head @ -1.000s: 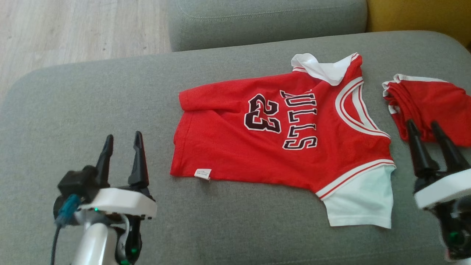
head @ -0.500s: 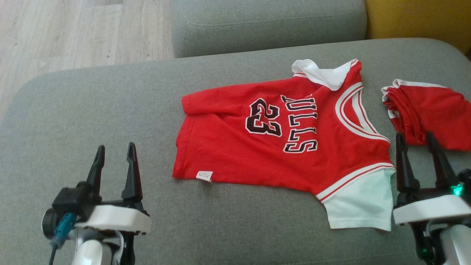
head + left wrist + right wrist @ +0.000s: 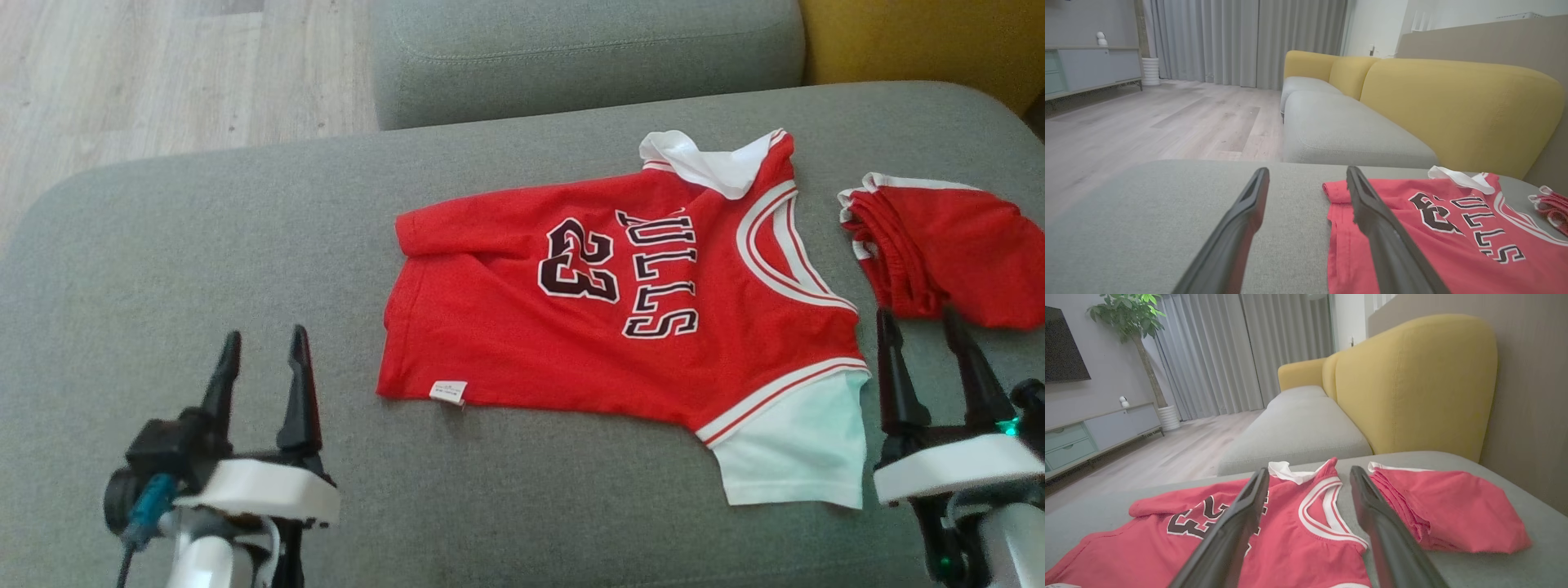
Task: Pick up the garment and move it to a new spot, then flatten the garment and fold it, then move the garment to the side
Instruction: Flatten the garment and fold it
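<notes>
The right gripper picks up the jersey by its white sleeve's hem point(image 3: 798, 493) next, to fold that sleeve over the red body point(image 3: 578, 343).
The garment point(image 3: 620, 302) is a red jersey with white sleeves and "BULLS 23" in dark letters. It lies spread on the grey cushion point(image 3: 204, 245), neck toward the right; its far sleeve is folded over. It also appears as the garment point(image 3: 1433, 228) and the garment point(image 3: 1290, 522). My left gripper point(image 3: 263, 347) hovers open over bare cushion, left of the jersey's hem. My right gripper point(image 3: 918, 325) stands open just right of the near white sleeve. In the wrist views the left gripper point(image 3: 1306, 174) and right gripper point(image 3: 1309, 474) hold nothing.
A second red piece of clothing point(image 3: 939, 245) lies bunched at the cushion's right end. Another grey seat cushion point(image 3: 588, 49) and a yellow backrest point(image 3: 922, 41) lie beyond. Wooden floor point(image 3: 163, 73) runs past the cushion's far left edge.
The head camera has shifted a little. Both grippers have drawn back toward the near edge; the right one came off the bunched red clothing. The jersey lies unmoved.
</notes>
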